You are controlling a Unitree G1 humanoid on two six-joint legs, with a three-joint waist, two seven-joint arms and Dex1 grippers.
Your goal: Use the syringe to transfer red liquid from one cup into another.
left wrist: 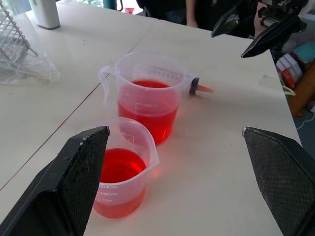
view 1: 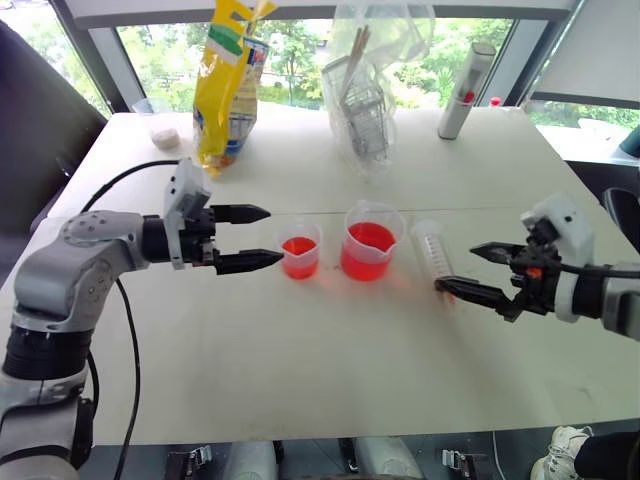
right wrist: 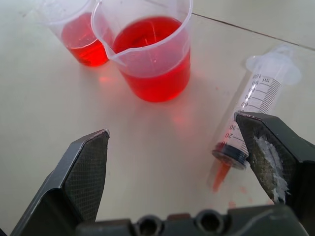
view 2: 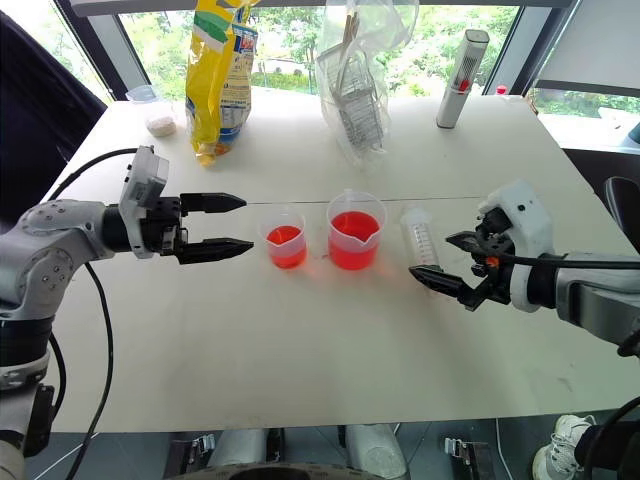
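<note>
Red liquid stains the syringe's tip. The syringe is next for my right gripper to pick up by its clear graduated body (view 1: 434,252).
Three things stand in a row mid-table. The smaller cup (view 1: 300,251) holds a little red liquid (left wrist: 117,166). To its right, the larger cup (view 1: 371,243) with a pouring lip is about half full of it. The syringe (view 1: 433,251) lies flat on the table right of the larger cup, its reddish tip (right wrist: 221,175) towards the front, with a few red drops by it. My left gripper (view 1: 273,237) hovers open just left of the smaller cup, pointing at it. My right gripper (view 1: 458,268) is open just right of the syringe's tip end, one finger (right wrist: 263,157) beside the barrel, nothing held.
Along the back of the table (view 1: 300,370) stand a yellow bag (view 1: 228,80), a clear plastic bag with a wire rack (view 1: 365,100) and a white cylindrical bottle (view 1: 465,90). A small tub (view 1: 165,135) sits back left. A black cable (view 1: 125,330) trails by my left arm.
</note>
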